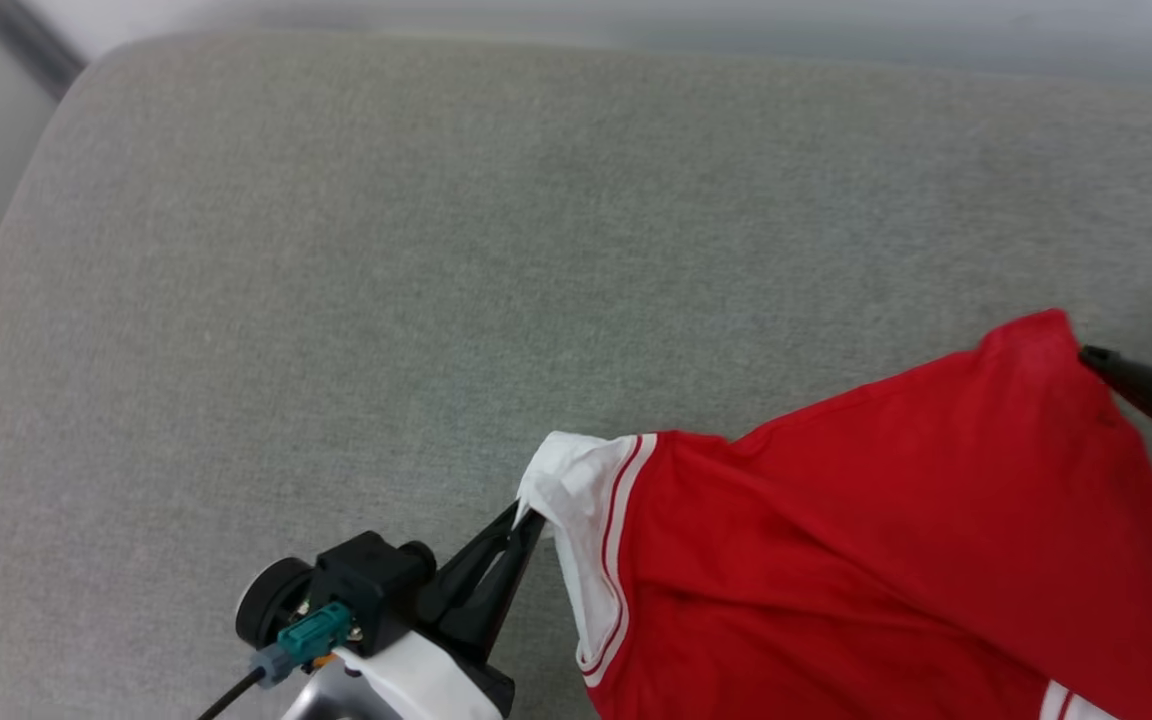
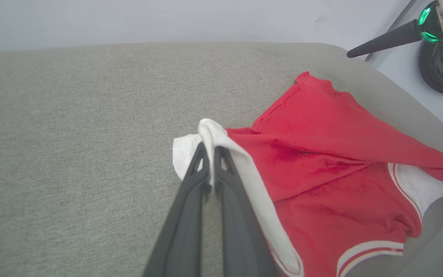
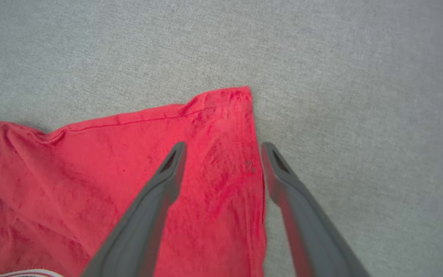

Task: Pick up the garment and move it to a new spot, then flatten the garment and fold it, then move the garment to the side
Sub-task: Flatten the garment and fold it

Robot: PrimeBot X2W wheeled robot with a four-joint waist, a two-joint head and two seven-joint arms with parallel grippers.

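I should next use my right gripper to grab the garment by its red hem corner (image 1: 1042, 336) (image 3: 239, 99). That corner puckers up while most of the garment lies slack.
The garment (image 1: 896, 540), a red shirt with white sleeves and red-white striped trim, lies crumpled on the grey cushion (image 1: 436, 250) at the lower right of the head view. My left gripper (image 1: 528, 514) is shut on the white sleeve's edge, and in the left wrist view the same grip (image 2: 210, 151) pinches the white cloth of the garment (image 2: 321, 154). My right gripper (image 3: 223, 145) stands open above a red corner of the garment (image 3: 206, 154), holding nothing. Its dark fingertips (image 1: 1101, 358) show at the right edge of the head view, just beside that corner.
The grey cushion (image 3: 360, 77) spreads wide to the left and back of the garment. Its rounded far edge (image 1: 96, 70) meets a pale floor or wall. In the left wrist view the right gripper's finger (image 2: 383, 40) shows at the upper right over the cushion's edge.
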